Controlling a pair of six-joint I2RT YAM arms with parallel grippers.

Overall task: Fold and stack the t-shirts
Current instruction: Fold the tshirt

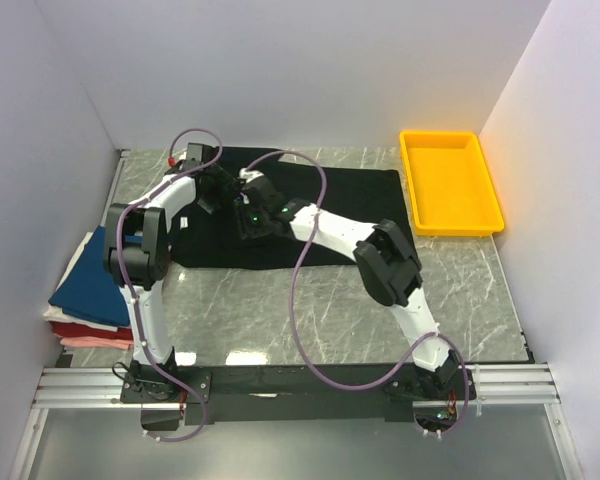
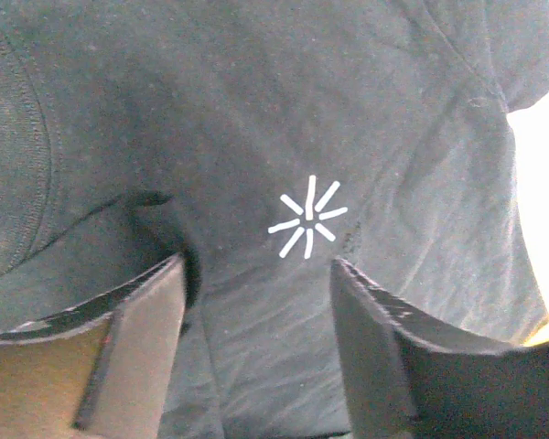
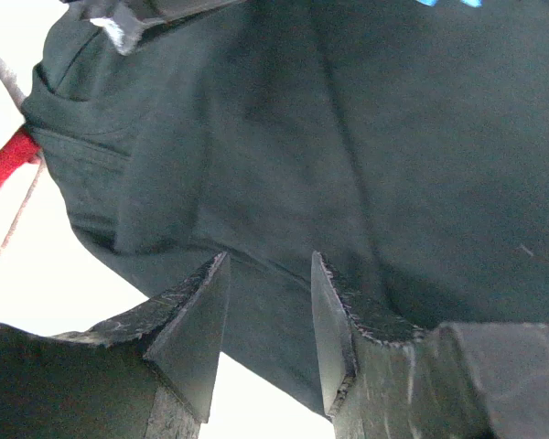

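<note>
The black cloth (image 2: 256,110) is flat below my right gripper's open fingers, so it is too early to close. My right gripper lowers, then closes on the cloth.
The black t-shirt (image 1: 350,205) lies spread flat on the table at the back middle. Both grippers are low over its left part. My left gripper (image 1: 214,192) is open; in the left wrist view (image 2: 256,263) its fingers straddle black cloth (image 2: 256,110) with a small white star print (image 2: 307,218). My right gripper (image 1: 250,218) is open; in the right wrist view (image 3: 269,258) the hem of the black cloth (image 3: 348,137) runs between its fingers. A folded stack sits at the left edge: navy-blue t-shirt (image 1: 90,280) on top, red (image 1: 68,327) and pink (image 1: 92,343) below.
A yellow plastic tray (image 1: 450,182) stands at the back right beside the shirt. White walls close in the table at the back and both sides. Purple cables (image 1: 300,290) loop from the arms over the front of the marble table (image 1: 280,310).
</note>
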